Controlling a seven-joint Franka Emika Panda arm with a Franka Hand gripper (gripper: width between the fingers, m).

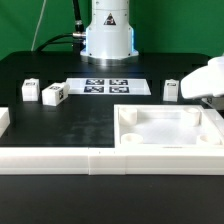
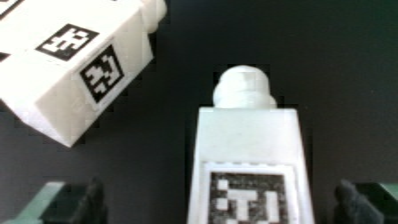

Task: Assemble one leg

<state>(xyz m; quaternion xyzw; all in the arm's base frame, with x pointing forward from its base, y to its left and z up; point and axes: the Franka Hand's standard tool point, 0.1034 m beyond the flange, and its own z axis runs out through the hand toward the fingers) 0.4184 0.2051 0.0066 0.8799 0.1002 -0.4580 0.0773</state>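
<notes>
I should close my gripper on the tagged white leg now. My dark fingers are on either side of the leg. Closing now would hold it.
In the wrist view a white leg (image 2: 240,150) with a rounded peg at one end and a black-and-white tag lies on the black table between my fingers. My gripper (image 2: 214,200) is open; its dark fingertips (image 2: 63,200) stand wide apart on either side of the leg, not touching it. A second tagged leg (image 2: 80,60) lies tilted close by. In the exterior view my white hand (image 1: 205,78) hangs low at the right, beside one leg (image 1: 172,90). The fingers are hidden there.
The large white tray-like part (image 1: 128,125) lies at the front right. Two more small legs (image 1: 28,90) (image 1: 52,95) stand at the left. The marker board (image 1: 105,86) lies before the robot base. A white wall (image 1: 60,160) runs along the front edge.
</notes>
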